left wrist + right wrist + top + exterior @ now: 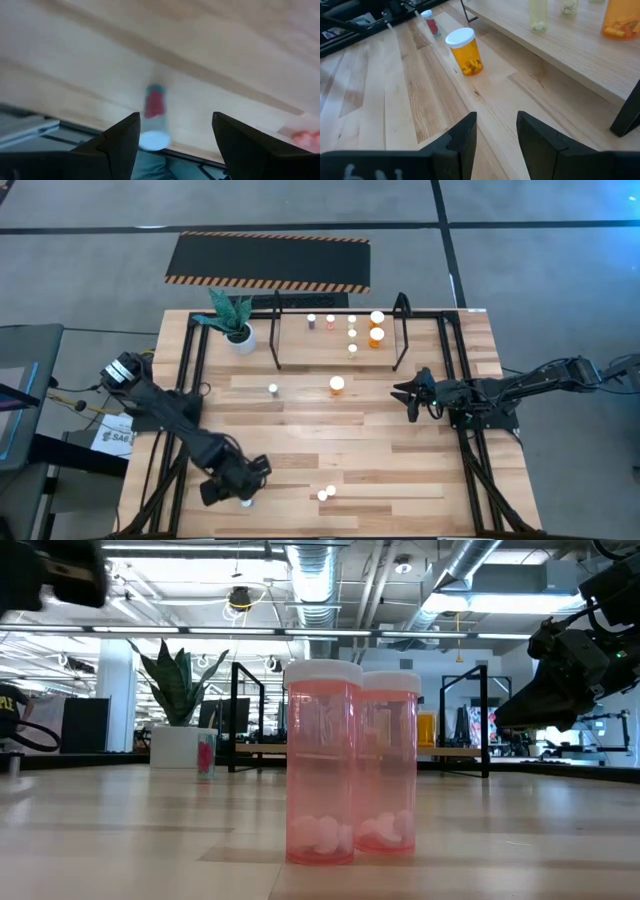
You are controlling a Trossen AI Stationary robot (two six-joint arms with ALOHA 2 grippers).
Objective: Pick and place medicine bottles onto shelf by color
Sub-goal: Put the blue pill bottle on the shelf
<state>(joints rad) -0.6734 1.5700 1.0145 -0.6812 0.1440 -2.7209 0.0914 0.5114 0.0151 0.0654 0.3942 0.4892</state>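
Observation:
My left gripper should move about 4 cm across, toward the small bottle, and about 3 cm lower before it closes on it: in the left wrist view the fingers stop above the white cap, so closing now would miss.
My left gripper [238, 483] is open near the table's near edge, just above a small bottle with a reddish body and a white cap [153, 116], which stands on the table [247, 502]. Its fingers stand apart, still above the white cap of the bottle, without touching it. My right gripper [409, 395] is open and empty at the table's right, pointing toward a larger orange bottle [465, 51] that stands on the table [338, 385]. The black-tube shelf [400, 330] at the far middle carries several bottles on its wooden board [570, 47].
Two pinkish bottles [322, 775] stand side by side near the near edge [326, 493]. A small white-capped bottle [272, 389] stands left of the orange one. A potted plant [238, 330] stands at the shelf's left end. Bare wood lies between the arms.

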